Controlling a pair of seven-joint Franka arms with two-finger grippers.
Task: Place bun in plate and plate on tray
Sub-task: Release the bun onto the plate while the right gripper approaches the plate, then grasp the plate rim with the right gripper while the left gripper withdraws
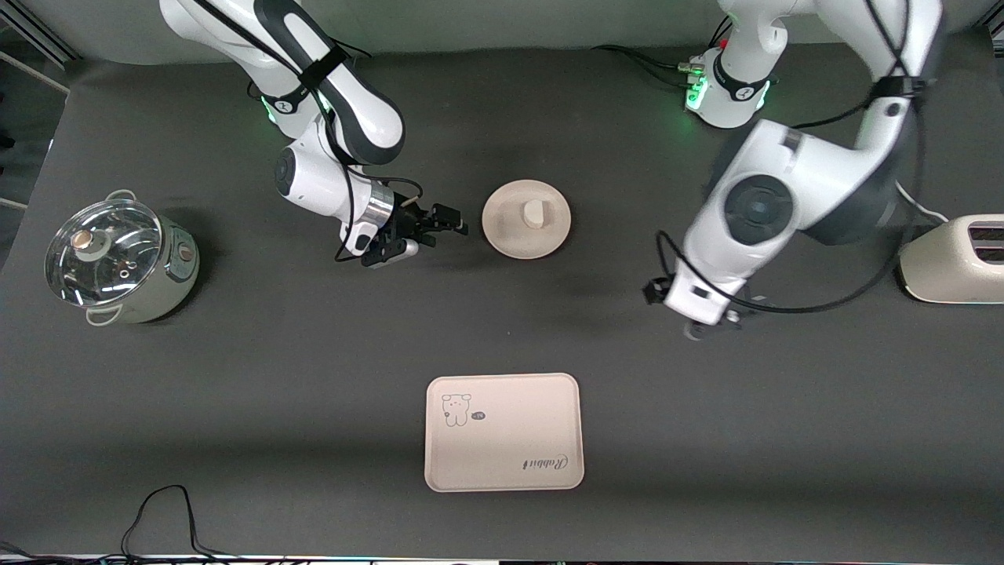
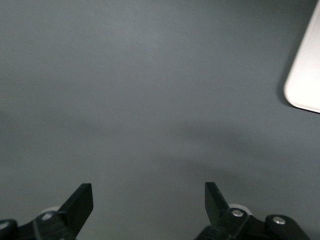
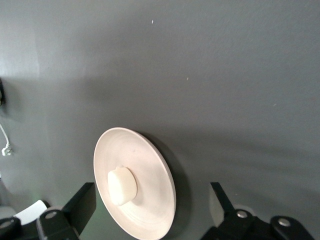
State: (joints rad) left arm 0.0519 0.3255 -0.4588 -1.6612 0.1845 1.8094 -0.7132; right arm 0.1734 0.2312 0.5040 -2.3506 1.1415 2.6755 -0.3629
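The plate needs to go with the plate's bun on the tray (image 1: pixel 503 447), so my right gripper should next grab the plate by its rim (image 1: pixel 489 218).
The bun (image 1: pixel 533 213) lies on the round plate (image 1: pixel 510 235) in the middle of the table. The tray (image 1: pixel 503 447) lies empty, nearer to the front camera than the plate. My right gripper (image 1: pixel 453 221) is open and empty, low beside the plate toward the right arm's end. In the right wrist view the plate (image 3: pixel 150 200) and bun (image 3: pixel 122 186) lie between the open fingers (image 3: pixel 85 200) of my right gripper (image 3: pixel 152 200). My left gripper (image 1: pixel 710 328) hangs over bare table toward the left arm's end; the left wrist view shows it (image 2: pixel 148 200) open and empty, with a tray corner (image 2: pixel 306 75).
A pot with a glass lid (image 1: pixel 118 259) stands at the right arm's end of the table. A cream toaster (image 1: pixel 957 263) stands at the left arm's end. A black cable (image 1: pixel 165 510) loops at the table's front edge.
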